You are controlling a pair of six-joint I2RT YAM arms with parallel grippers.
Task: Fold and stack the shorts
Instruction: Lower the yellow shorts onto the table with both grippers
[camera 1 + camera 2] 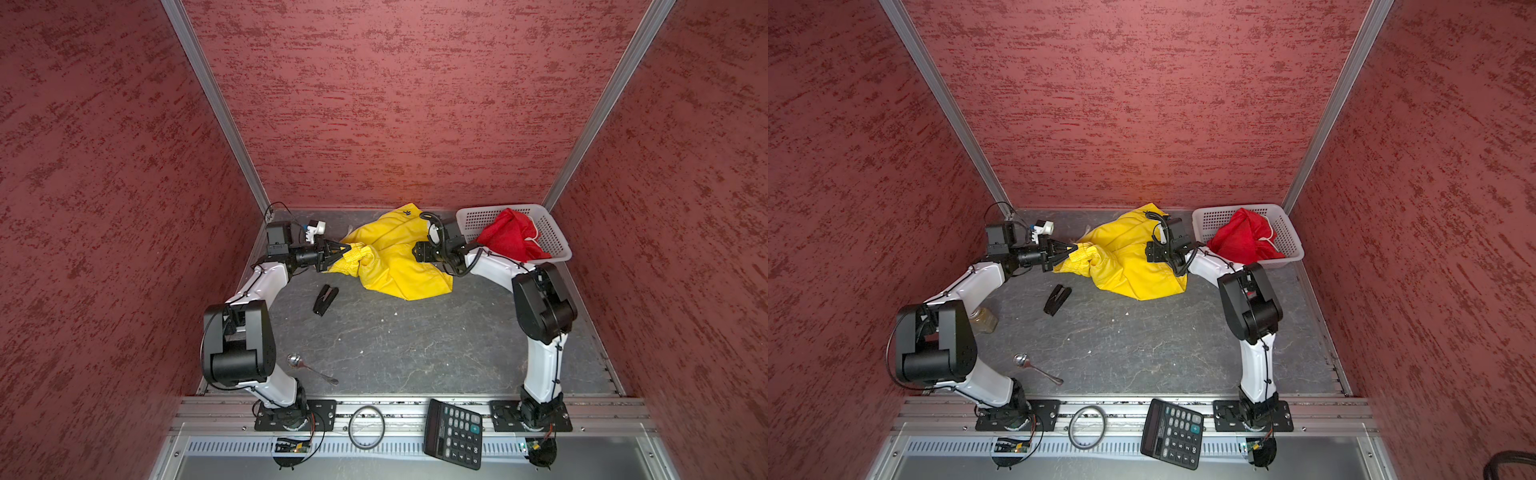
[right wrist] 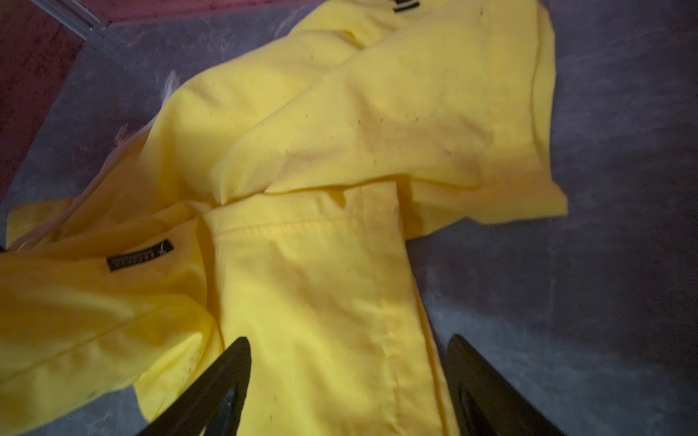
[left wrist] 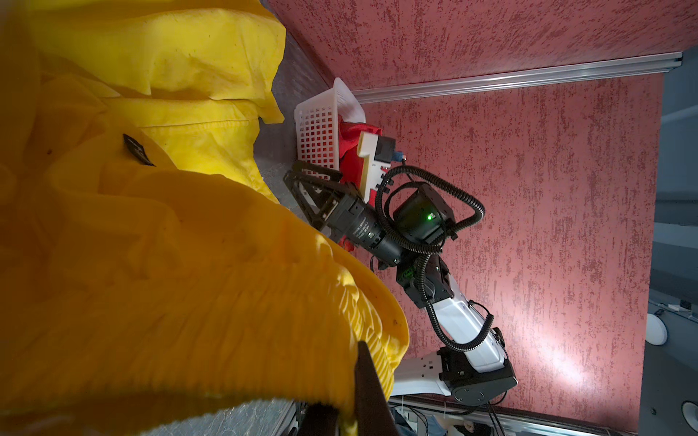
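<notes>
My right gripper grabs the yellow shorts' leg panel by its hem edge point(image 1: 442, 280) next, opposite the held waistband point(image 1: 344, 263), to spread the shorts for folding.
The yellow shorts point(image 1: 395, 259) point(image 1: 1129, 266) lie crumpled at the back middle of the table. My left gripper point(image 1: 348, 249) point(image 3: 351, 411) is shut on their ribbed elastic waistband, lifting that edge. My right gripper point(image 1: 419, 254) point(image 2: 349, 351) hangs open just above the shorts' right side, one leg panel point(image 2: 321, 302) lying between its fingers point(image 2: 234, 377), apart from them. A dark label point(image 2: 139, 254) shows on the yellow fabric. The red shorts point(image 1: 509, 239) point(image 1: 1241, 241) sit bunched in the white basket point(image 1: 555, 237) at the back right.
A black stapler-like object point(image 1: 325, 300) lies on the table left of the shorts. A spoon point(image 1: 309, 368) sits near the left arm's base, a jar point(image 1: 984, 320) behind that arm. A calculator point(image 1: 454, 433) and a ring point(image 1: 366, 427) rest on the front rail. Red walls enclose three sides.
</notes>
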